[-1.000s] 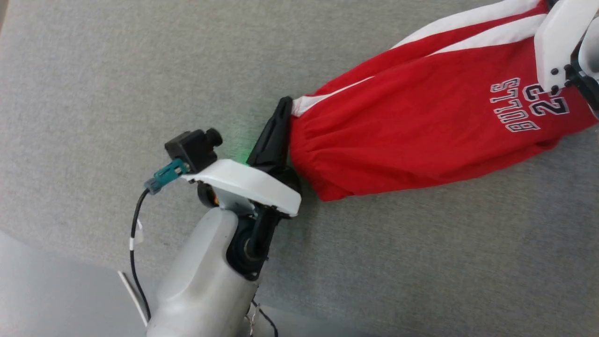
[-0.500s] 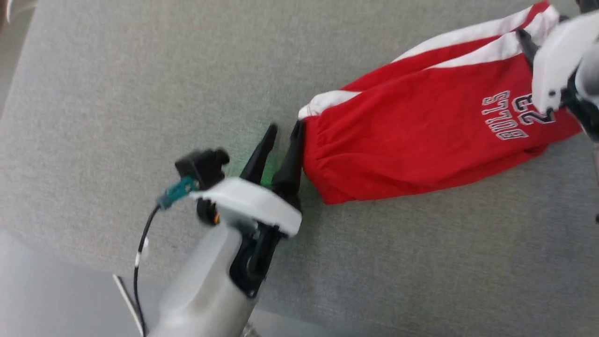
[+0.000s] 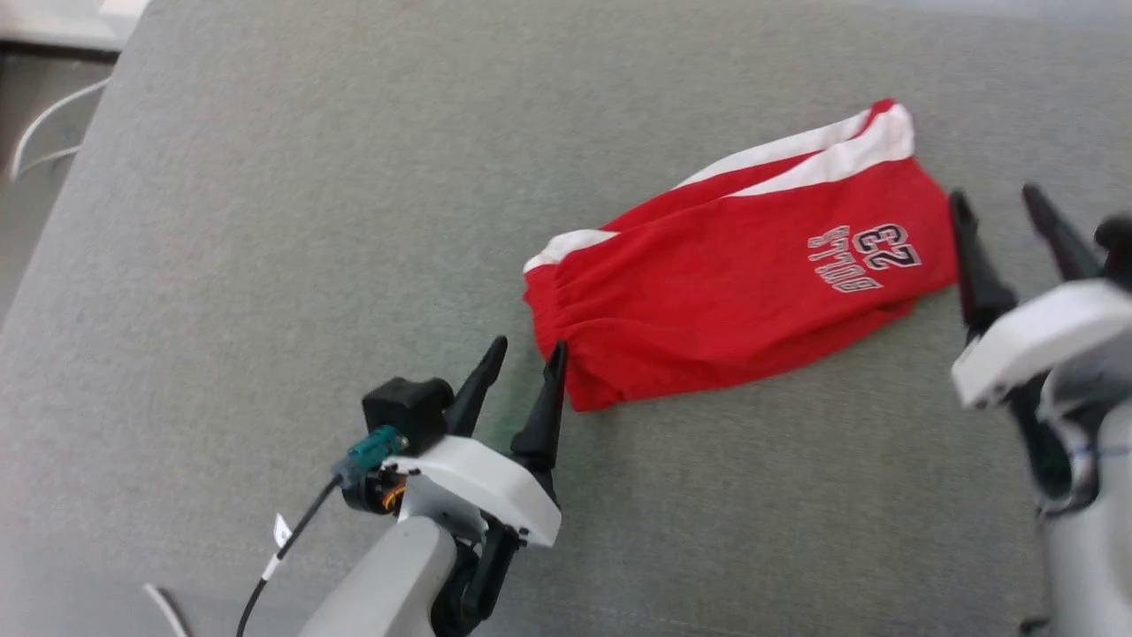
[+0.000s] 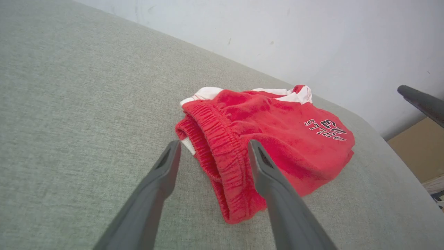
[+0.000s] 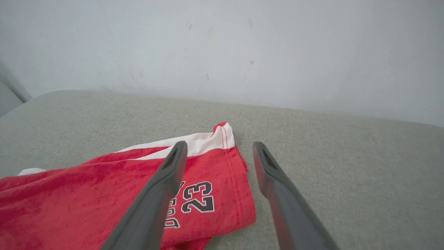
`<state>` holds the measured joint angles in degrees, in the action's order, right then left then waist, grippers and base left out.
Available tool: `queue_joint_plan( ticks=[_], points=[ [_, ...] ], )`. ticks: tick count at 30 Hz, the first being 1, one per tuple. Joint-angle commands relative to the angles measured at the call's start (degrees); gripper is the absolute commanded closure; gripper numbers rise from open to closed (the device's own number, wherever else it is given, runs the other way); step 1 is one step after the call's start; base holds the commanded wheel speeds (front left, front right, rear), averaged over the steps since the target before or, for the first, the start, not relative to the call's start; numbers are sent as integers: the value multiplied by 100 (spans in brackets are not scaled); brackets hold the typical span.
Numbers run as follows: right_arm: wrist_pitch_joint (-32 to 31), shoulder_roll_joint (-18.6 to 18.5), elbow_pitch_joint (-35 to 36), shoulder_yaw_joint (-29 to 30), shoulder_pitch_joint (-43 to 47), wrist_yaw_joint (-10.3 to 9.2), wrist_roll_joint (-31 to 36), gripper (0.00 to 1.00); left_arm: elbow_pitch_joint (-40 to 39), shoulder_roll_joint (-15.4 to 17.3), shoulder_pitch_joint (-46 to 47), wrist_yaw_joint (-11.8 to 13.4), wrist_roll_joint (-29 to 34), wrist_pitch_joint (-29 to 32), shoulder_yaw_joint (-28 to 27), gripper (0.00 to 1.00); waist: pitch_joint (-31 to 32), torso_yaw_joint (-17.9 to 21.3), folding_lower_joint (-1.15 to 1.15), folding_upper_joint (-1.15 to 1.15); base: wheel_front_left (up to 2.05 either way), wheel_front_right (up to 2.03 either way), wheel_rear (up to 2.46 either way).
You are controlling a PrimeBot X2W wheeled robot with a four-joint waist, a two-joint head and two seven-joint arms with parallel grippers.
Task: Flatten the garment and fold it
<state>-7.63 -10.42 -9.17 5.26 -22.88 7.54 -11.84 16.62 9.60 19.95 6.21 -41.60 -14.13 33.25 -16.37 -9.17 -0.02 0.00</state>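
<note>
The lettered panel (image 3: pixel 865 255) of the shorts is flat on the surface, so my right gripper should grab the shorts by the red hem edge (image 3: pixel 936 208) next.
The red shorts (image 3: pixel 734 301) lie folded lengthwise on the grey cloth surface (image 3: pixel 265 221), white stripes along the far edge and the "23" lettering (image 3: pixel 862 257) near the hem. My left gripper (image 3: pixel 528 354) stands open just short of the gathered waistband (image 4: pixel 222 146), holding nothing. My right gripper (image 3: pixel 995 199) is open too, a little off the hem end (image 5: pixel 239 187). In the left wrist view the left gripper (image 4: pixel 214 143) frames the waistband; in the right wrist view the right gripper (image 5: pixel 219 144) frames the hem corner.
A pale wall (image 5: pixel 222 45) rises behind the grey surface. The surface's left edge (image 3: pixel 80 159) drops off to a floor with a white cable (image 3: pixel 49 128). A brown box (image 4: pixel 421 152) stands beyond the far end.
Both grippers have let go of the shorts and drawn back, now open. The shorts rest slack on the surface. The head camera has risen, so the whole picture has shifted.
</note>
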Motion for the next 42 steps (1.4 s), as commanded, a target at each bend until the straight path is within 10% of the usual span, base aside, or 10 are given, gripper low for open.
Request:
queue_joint_plan(
  ticks=[1, 11, 25, 26, 28, 42],
  points=[
    [159, 217, 208, 63, 334, -5, 88, 0, 117, 63, -46, 84, 165, 11, 108, 0, 231, 334, 2, 0, 0, 0, 0],
    [375, 728, 647, 195, 1274, -5, -73, 0, 752, 155, 15, 520, 319, 376, 180, 0, 233, 752, 2, 0, 0, 0, 0],
    [496, 753, 535, 70, 1066, -5, -212, 0, 1268, 44, 291, 493, 61, 851, 163, 0, -23, 945, 2, 0, 0, 0, 0],
    [490, 753, 511, 72, 1022, -5, -209, 0, 1274, 33, 307, 455, 48, 866, 178, 5, -48, 931, 2, 0, 0, 0, 0],
    [469, 753, 433, 124, 914, -5, -164, 0, 1273, 19, 337, 400, 53, 822, 200, 100, -85, 888, 2, 0, 0, 0, 0],
    [262, 739, -1528, 521, -1032, -5, 753, 0, 1204, -230, 608, 129, 100, 678, 436, 100, -377, 263, 2, 0, 0, 0, 0]
  ],
)
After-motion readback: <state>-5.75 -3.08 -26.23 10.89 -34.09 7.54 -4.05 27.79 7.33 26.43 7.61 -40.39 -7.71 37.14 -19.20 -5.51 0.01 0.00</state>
